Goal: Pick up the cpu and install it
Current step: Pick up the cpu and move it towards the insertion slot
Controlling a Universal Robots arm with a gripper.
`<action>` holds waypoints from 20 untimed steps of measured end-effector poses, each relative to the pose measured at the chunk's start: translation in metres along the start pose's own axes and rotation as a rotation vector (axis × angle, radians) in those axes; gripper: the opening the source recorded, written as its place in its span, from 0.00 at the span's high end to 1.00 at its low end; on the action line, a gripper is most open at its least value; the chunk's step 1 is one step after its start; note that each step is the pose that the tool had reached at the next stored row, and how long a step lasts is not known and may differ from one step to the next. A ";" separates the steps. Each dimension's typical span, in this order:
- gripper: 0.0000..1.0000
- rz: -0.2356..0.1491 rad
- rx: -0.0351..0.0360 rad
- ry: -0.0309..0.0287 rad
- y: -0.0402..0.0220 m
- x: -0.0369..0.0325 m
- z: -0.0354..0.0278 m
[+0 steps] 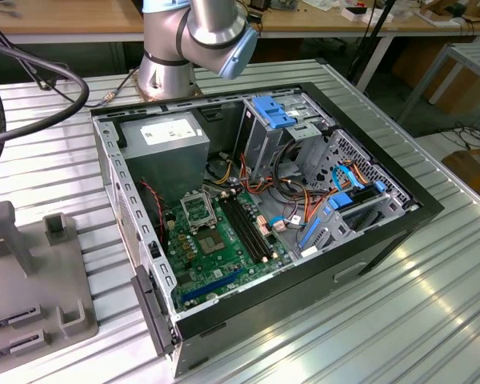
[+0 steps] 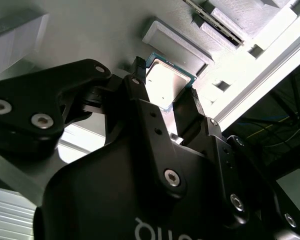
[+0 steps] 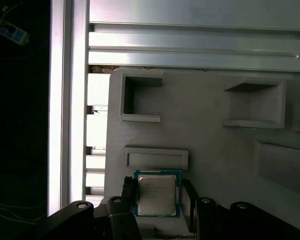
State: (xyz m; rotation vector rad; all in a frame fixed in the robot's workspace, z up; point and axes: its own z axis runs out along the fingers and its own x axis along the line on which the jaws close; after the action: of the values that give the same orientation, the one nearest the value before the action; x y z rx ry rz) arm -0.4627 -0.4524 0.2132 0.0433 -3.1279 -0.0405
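Observation:
My gripper already holds the cpu (image 3: 157, 192) by its two opposite side edges, so it should lift the cpu higher above the grey tray next.
The cpu (image 3: 157, 192), a thin square chip with a pale silver top and green edge, is held over a grey moulded fixture (image 3: 210, 145), next to a low raised block (image 3: 157, 158). My gripper (image 3: 158, 194) is closed on the cpu, one black finger (image 3: 128, 189) on each side and against its edges. In the second wrist view the cpu (image 2: 166, 84) shows between the same fingertips (image 2: 192, 96). In the exterior view the motherboard's socket (image 1: 198, 210) sits with its silver frame inside the open computer case (image 1: 248, 200).
The grey fixture (image 1: 32, 272) sits on the slatted metal table at the exterior view's left. It has raised blocks and recessed pockets (image 3: 252, 105). An aluminium rail (image 3: 72, 100) runs along its edge. Black memory slots (image 1: 248, 228), cables and drive bays (image 1: 336, 192) crowd the case. The arm's base (image 1: 168, 68) stands behind it.

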 end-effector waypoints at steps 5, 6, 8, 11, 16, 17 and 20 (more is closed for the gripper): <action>0.53 0.000 0.0000 -0.0001 0.0000 0.0000 -0.0006; 0.53 0.000 -0.0001 -0.0001 0.0000 0.0000 -0.0007; 0.53 0.000 0.0001 -0.0001 0.0000 0.0000 -0.0009; 0.53 0.000 -0.0001 -0.0002 0.0000 0.0000 -0.0010; 0.53 0.000 0.0000 -0.0001 0.0001 0.0000 -0.0038; 0.53 0.000 -0.0001 -0.0001 0.0001 0.0001 -0.0040; 0.53 0.000 -0.0001 -0.0001 0.0001 0.0001 -0.0048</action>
State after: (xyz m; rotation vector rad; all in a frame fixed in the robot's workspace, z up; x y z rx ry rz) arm -0.4627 -0.4524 0.2181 0.0433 -3.1280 -0.0406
